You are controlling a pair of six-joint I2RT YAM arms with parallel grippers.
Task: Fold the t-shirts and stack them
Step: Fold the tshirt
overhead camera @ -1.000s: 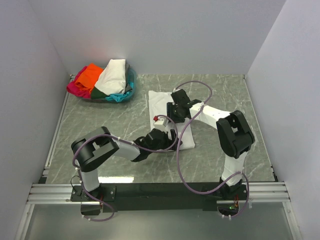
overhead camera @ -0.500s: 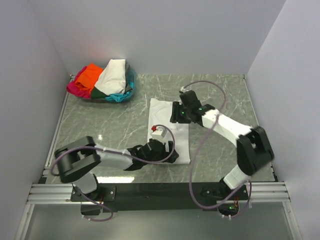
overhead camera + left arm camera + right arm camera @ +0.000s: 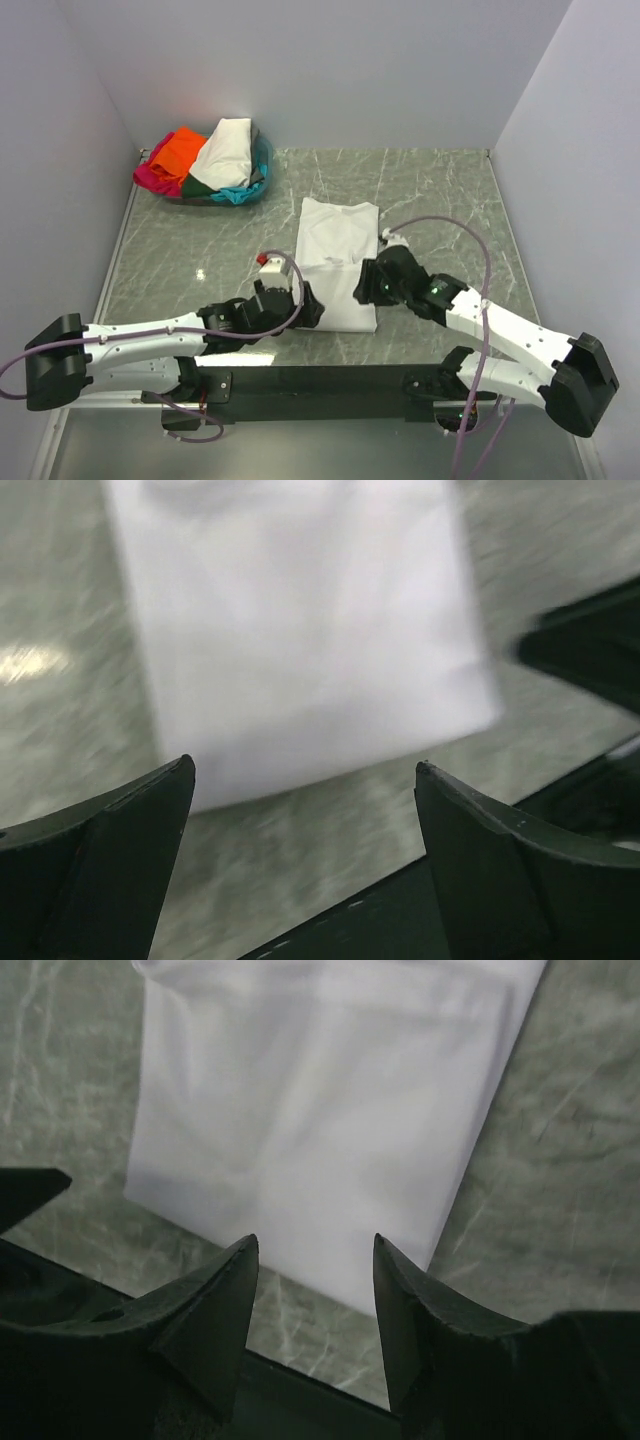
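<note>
My left gripper needs to grab the white t-shirt next by its near corner (image 3: 299, 327), opposite my right gripper's corner. Then it can fold the hem toward the neck (image 3: 340, 206).
A plain white t-shirt (image 3: 335, 262) lies flat on the marble table as a long folded strip, its neck end far from me. My left gripper (image 3: 303, 306) hovers at its near-left corner, jaws wide apart and empty (image 3: 302, 770); the white t-shirt (image 3: 300, 630) shows just beyond the tips. My right gripper (image 3: 367, 287) sits at the near-right edge, open with nothing between its fingers (image 3: 314, 1242); the white t-shirt (image 3: 330, 1100) lies ahead of them. Other t-shirts are piled at the back left: orange (image 3: 178, 150), cream-white (image 3: 225, 147), magenta-pink (image 3: 152, 176), teal (image 3: 236, 194), dark green (image 3: 195, 185).
The pile of shirts sits in a blue basket (image 3: 264, 160) by the left wall. Grey walls close in the left, back and right. A black rail (image 3: 320, 380) runs along the table's near edge, just below both grippers.
Both arms have drawn back toward the near edge, off the white t-shirt. The shirt now lies uncovered, stretched nearer. The left jaws have spread wider.
</note>
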